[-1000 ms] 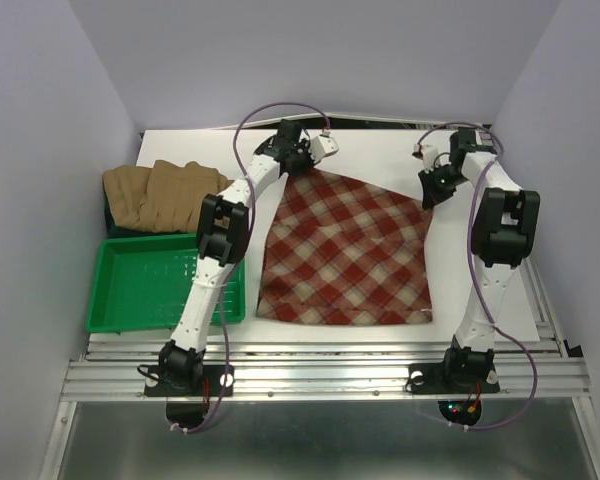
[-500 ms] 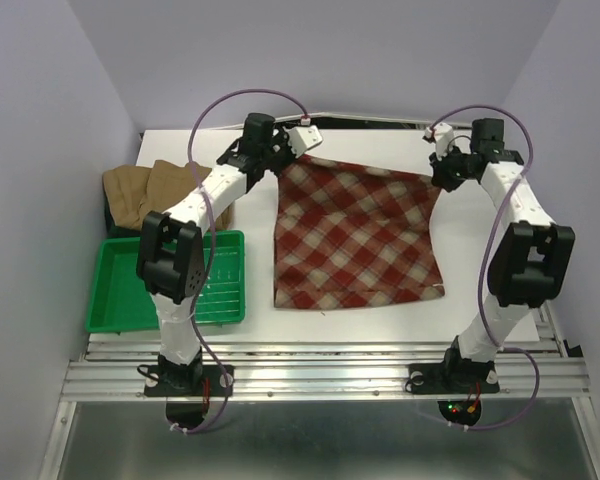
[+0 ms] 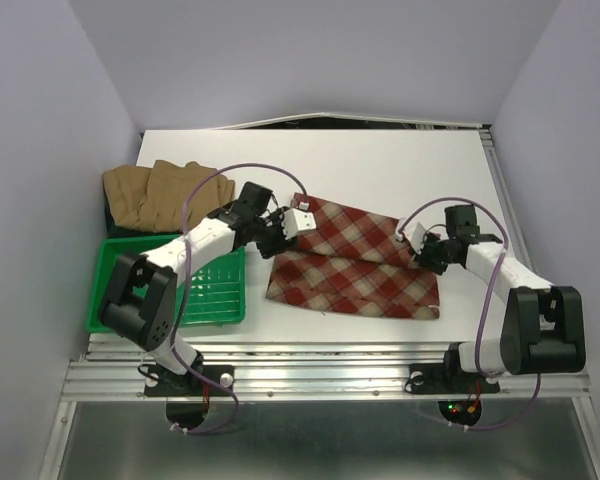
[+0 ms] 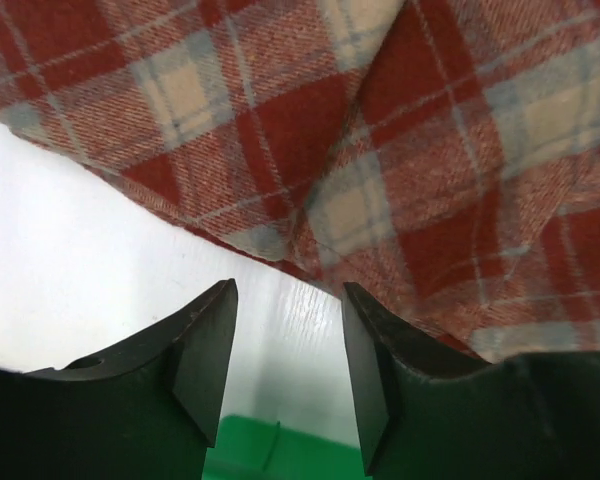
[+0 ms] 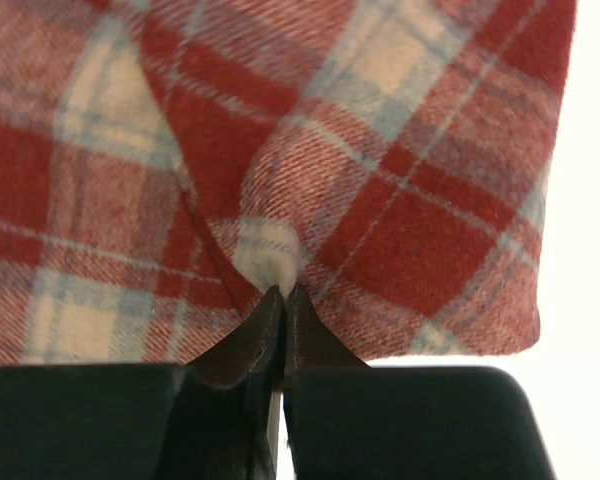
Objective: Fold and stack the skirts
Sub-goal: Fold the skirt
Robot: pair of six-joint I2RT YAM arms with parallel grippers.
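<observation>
My right gripper is at the skirt's fold, so my left gripper should next grab the plaid skirt's tray-side end (image 4: 296, 248), opposite that fold. Then both grippers can stretch the skirt between them for folding.
The red-and-cream plaid skirt (image 3: 355, 262) lies on the white table, doubled over into a wide band. My left gripper (image 3: 283, 232) sits low at its left end. In the left wrist view this gripper (image 4: 288, 290) is open, with only bare table between its fingers and the plaid skirt (image 4: 400, 150) just beyond the tips. My right gripper (image 3: 425, 250) is at the skirt's right end. In the right wrist view it (image 5: 283, 292) is shut, pinching a ridge of the plaid skirt (image 5: 380, 180). The tan-brown skirts (image 3: 160, 190) lie piled at the back left.
A green ribbed tray (image 3: 145, 290) stands at the front left, right beside my left forearm, and its edge (image 4: 280, 450) shows below the left fingers. Purple walls close in both sides. The table's right edge (image 3: 510, 230) is near my right arm.
Both arms have swung the skirt's far edge down toward the near side, folding it over itself. The left gripper has opened and let go of the cloth. The right stays shut on it.
</observation>
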